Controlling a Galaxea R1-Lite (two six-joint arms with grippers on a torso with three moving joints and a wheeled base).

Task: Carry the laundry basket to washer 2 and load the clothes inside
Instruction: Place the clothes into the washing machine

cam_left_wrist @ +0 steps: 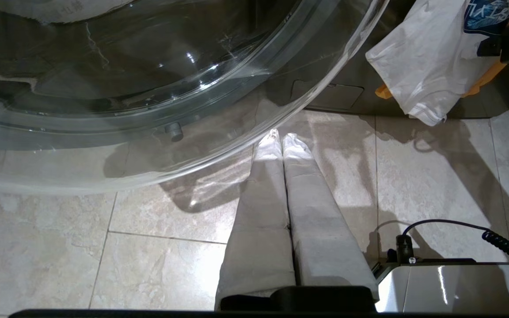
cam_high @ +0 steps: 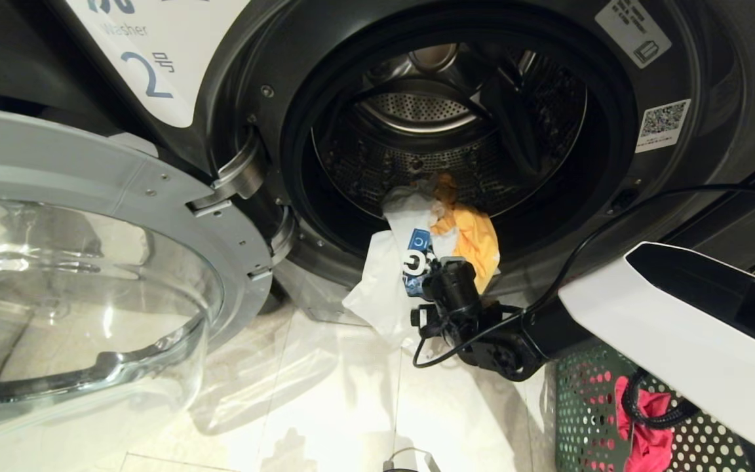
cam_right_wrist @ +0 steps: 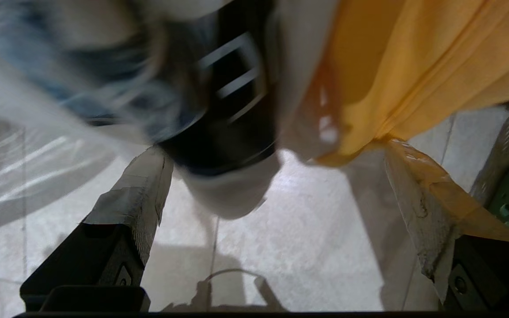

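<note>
Next, my right gripper grabs the white garment by its printed middle part (cam_high: pixel 427 287), since the garment hangs slack over the drum's rim (cam_high: pixel 360 224).
Washer 2 (cam_high: pixel 148 72) stands with its round door (cam_high: pixel 89 262) swung wide to the left and its steel drum (cam_high: pixel 430 124) exposed. A white garment with a blue print (cam_high: pixel 390 275) and a yellow-orange one (cam_high: pixel 476 242) hang over the drum's lip, half inside. My right gripper (cam_high: pixel 440 272) is open just below them; in the right wrist view (cam_right_wrist: pixel 274 150) the white cloth (cam_right_wrist: pixel 232 194) dangles between its fingers and the yellow cloth (cam_right_wrist: pixel 413 66) drapes onto one finger. The green laundry basket (cam_high: pixel 587 419) sits on the floor at the lower right with a red garment (cam_high: pixel 646 439) inside. My left gripper (cam_left_wrist: pixel 281 137) is shut and idle above the floor.
The door's glass bowl (cam_left_wrist: pixel 148 88) juts out over the tiled floor (cam_high: pixel 325 406) at the left. A black cable (cam_high: pixel 587 242) loops from my right arm (cam_high: pixel 679 328) past the drum opening. The washer's lower panel (cam_left_wrist: pixel 329 97) is behind the hanging clothes.
</note>
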